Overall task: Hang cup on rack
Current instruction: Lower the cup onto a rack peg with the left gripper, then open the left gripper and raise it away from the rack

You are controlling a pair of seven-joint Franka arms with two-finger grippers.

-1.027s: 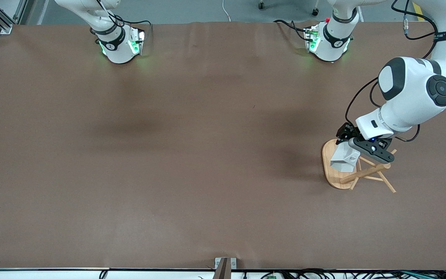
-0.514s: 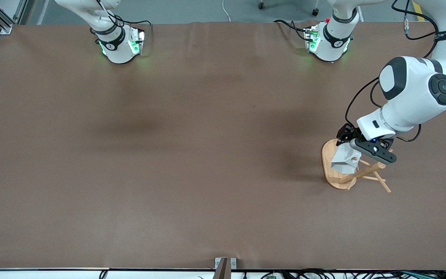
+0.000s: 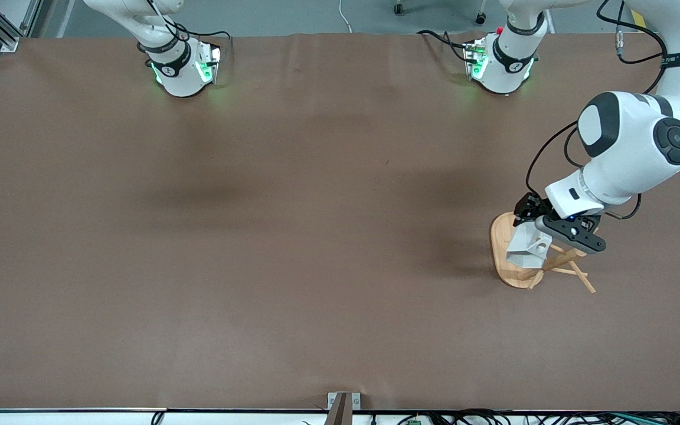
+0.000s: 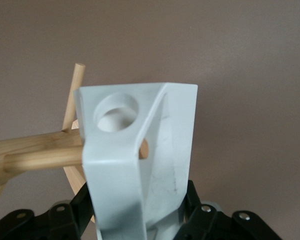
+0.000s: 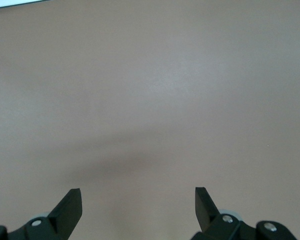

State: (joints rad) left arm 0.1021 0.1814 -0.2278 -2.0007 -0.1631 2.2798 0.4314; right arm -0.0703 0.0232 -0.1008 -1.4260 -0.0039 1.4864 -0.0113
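The bamboo peg (image 4: pixel 40 152) runs through the cup's handle (image 4: pixel 110 150), so the cup would hang there and the left gripper needs to open.
The white faceted cup (image 3: pixel 528 248) hangs in the air over the oval base of the bamboo rack (image 3: pixel 508 268), near the left arm's end of the table. My left gripper (image 3: pixel 543 231) is shut on the cup's body. In the left wrist view the cup (image 4: pixel 160 150) fills the middle between the black fingers (image 4: pixel 195 200). Its blocky handle with the round hole (image 4: pixel 117 111) faces the camera. A thick bamboo peg (image 4: pixel 40 152) runs up to the handle, and its end shows in the gap between handle and body. My right gripper (image 5: pixel 138 200) is open over bare table.
Brown table cover (image 3: pixel 293 236) spreads across the whole table. Both arm bases (image 3: pixel 180 71) stand along its edge farthest from the front camera. Thin pegs (image 3: pixel 585 282) stick out of the rack toward the front camera. A small metal bracket (image 3: pixel 343 404) sits at the nearest edge.
My left gripper has carried the cup a little sideways against the rack. The rack's top and pegs have shifted slightly toward the right arm's end. The right gripper has stayed open.
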